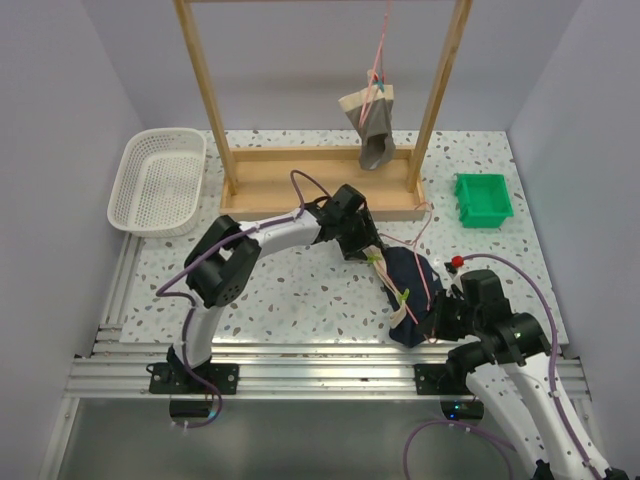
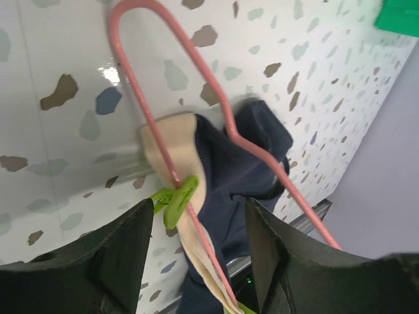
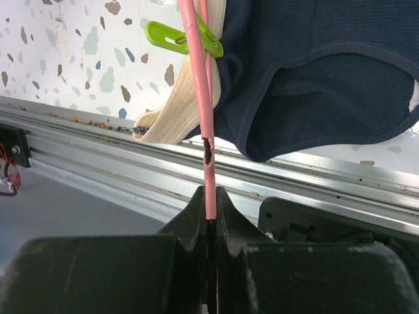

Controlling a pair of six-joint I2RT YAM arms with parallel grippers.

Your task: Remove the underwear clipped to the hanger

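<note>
I should squeeze the green clip [image 2: 171, 204] across both of its handle ends with my left gripper. Then the clip will open and free the underwear's tan waistband.
The navy underwear [image 1: 410, 285] with a tan waistband lies on the table, clipped to a pink hanger [image 1: 432, 280] by green clips [image 1: 403, 297]. My left gripper [image 1: 368, 255] is open; in the left wrist view [image 2: 200, 216] its jaws straddle the hanger wire [image 2: 177, 39], the waistband [image 2: 160, 147] and a green clip [image 2: 178, 199], above the navy cloth [image 2: 242, 163]. My right gripper [image 1: 437, 322] is shut on the hanger wire [image 3: 208, 131] at the table's near edge, close to the navy underwear [image 3: 314, 78] and a clip [image 3: 183, 39]. The grey underwear [image 1: 375, 125] hangs from a second pink hanger on the wooden rack.
A wooden rack [image 1: 320, 190] stands at the back middle. A white basket [image 1: 158, 180] is at the back left, a green bin [image 1: 483, 198] at the back right. Metal rails [image 1: 320, 365] run along the near edge.
</note>
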